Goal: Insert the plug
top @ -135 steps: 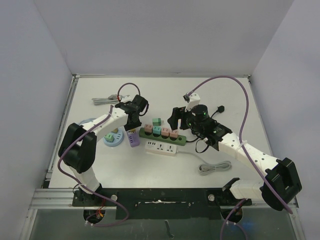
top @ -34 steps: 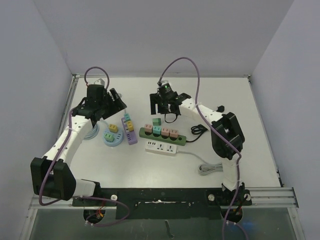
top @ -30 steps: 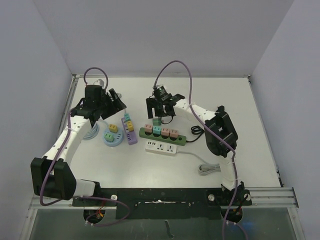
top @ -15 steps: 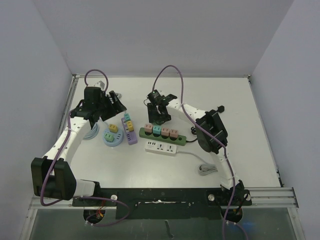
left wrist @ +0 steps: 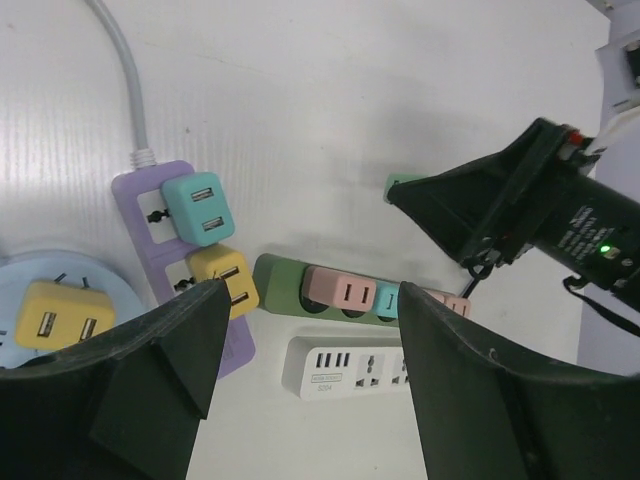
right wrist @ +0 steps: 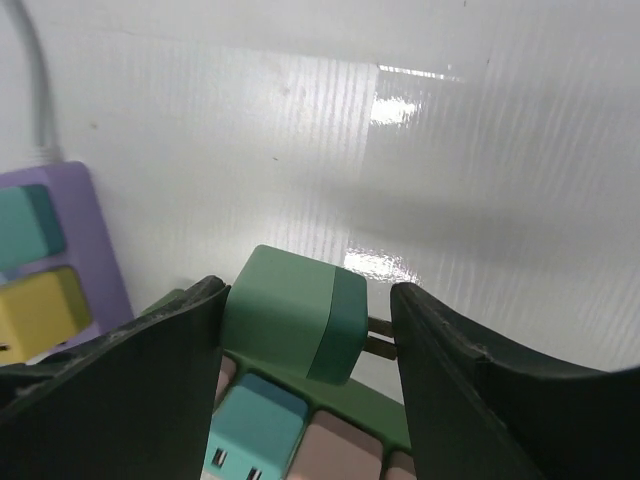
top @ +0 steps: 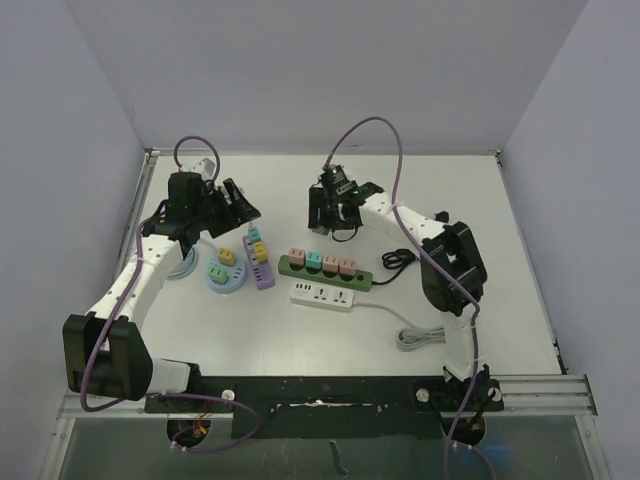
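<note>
I will grab the green plug (right wrist: 295, 315) by its body with my left gripper next, so both of the plug's pins stay free of the fingers to insert the plug.
In the right wrist view a green plug (right wrist: 295, 315) sits between the fingers of my right gripper (right wrist: 305, 330). The left finger presses its body and its two prongs touch the right finger. It is held off the table, just behind the green power strip (right wrist: 361, 406). From above, the right gripper (top: 325, 212) hovers behind that strip (top: 325, 270), which carries several pink and teal plugs. My left gripper (top: 235, 205) stands open and empty above the table's left side; its own view (left wrist: 311, 290) looks down past the strip's left end (left wrist: 275, 285).
A purple strip (top: 262, 268) with teal and yellow plugs lies left of the green one. A round pale-blue socket (top: 225, 278) lies further left. A white strip (top: 323, 296) lies in front. A black cable (top: 395, 262) and a grey cable (top: 420, 335) lie to the right.
The right gripper has shut on the green plug, which stood on the table behind the strip, and lifted it up and back. The left arm has risen and its gripper has opened.
</note>
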Robot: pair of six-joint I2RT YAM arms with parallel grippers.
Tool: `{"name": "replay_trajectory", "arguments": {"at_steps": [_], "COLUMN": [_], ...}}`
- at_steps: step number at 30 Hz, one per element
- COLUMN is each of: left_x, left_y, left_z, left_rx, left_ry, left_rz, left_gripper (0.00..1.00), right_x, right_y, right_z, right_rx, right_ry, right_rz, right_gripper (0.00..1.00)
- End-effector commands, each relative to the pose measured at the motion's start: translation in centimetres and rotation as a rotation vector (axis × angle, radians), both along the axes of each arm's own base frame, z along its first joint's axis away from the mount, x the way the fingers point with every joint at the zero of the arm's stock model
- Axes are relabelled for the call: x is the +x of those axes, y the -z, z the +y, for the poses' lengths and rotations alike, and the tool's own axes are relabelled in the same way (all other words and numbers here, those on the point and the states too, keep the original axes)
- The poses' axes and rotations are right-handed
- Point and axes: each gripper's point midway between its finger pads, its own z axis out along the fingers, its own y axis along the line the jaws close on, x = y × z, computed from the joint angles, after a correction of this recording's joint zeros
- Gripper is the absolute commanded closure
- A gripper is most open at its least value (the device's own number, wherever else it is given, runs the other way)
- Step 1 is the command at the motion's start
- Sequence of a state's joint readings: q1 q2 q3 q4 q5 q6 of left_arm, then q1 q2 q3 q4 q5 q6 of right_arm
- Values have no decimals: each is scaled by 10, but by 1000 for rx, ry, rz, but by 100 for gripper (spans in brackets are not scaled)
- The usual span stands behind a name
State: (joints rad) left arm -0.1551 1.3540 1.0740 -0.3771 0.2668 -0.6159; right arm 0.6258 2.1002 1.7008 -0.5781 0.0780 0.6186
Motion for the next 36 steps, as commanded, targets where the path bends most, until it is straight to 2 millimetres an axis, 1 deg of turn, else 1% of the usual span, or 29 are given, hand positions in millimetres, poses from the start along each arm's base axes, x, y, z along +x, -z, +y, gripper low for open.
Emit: {"name": "replay_trajectory", "arguments": {"at_steps": [1,3,6,8,11,13,14,16,18,20,23,28,31,32,36], "left_x": [2,1,-2,-3,-3,-7,-17,-34,-41,-48,-53,-58,-57,-56,-56], "left_y": [-26,-30,-39,-49,-63,-74,-85,-102,-112,-116,-118,-121,-112,-113,-110], "left_z": [-30,-45,-74,-93,-109,-117,-125,-135,-142,-155,-173,-199,-217,-221,-225], "left_rx": [-89,-106,-138,-167,-206,-203,-196,-178,-145,-126,-119,-70,-9,4,14], "left_ry": [124,166,234,275,312,369,460,571,640,745,844,923,966,974,992], "left_rz": [-132,-165,-236,-294,-407,-538,-648,-835,-952,-1010,-1040,-1099,-1087,-1085,-1084], "left_gripper": [34,34,34,34,34,34,34,34,34,34,34,33,34,37,56], "right_x": [15,11,-1,-10,-27,-40,-50,-63,-75,-89,-101,-103,-103,-103,-104], "right_y": [-99,-114,-135,-148,-165,-178,-186,-196,-203,-206,-212,-210,-209,-208,-209], "right_z": [15,12,10,10,7,3,2,-4,-9,-11,-15,-22,-24,-24,-27], "right_rx": [247,302,387,435,534,613,650,688,713,732,736,716,703,700,699], "right_ry": [-39,-49,-89,-150,-260,-321,-361,-407,-450,-493,-523,-518,-524,-531,-538], "right_rz": [-195,-209,-229,-262,-283,-277,-265,-245,-227,-205,-205,-195,-190,-187,-177], "right_gripper": [50,50,49,49,48,47,47,45,44,44,43,43,43,43,43]}}
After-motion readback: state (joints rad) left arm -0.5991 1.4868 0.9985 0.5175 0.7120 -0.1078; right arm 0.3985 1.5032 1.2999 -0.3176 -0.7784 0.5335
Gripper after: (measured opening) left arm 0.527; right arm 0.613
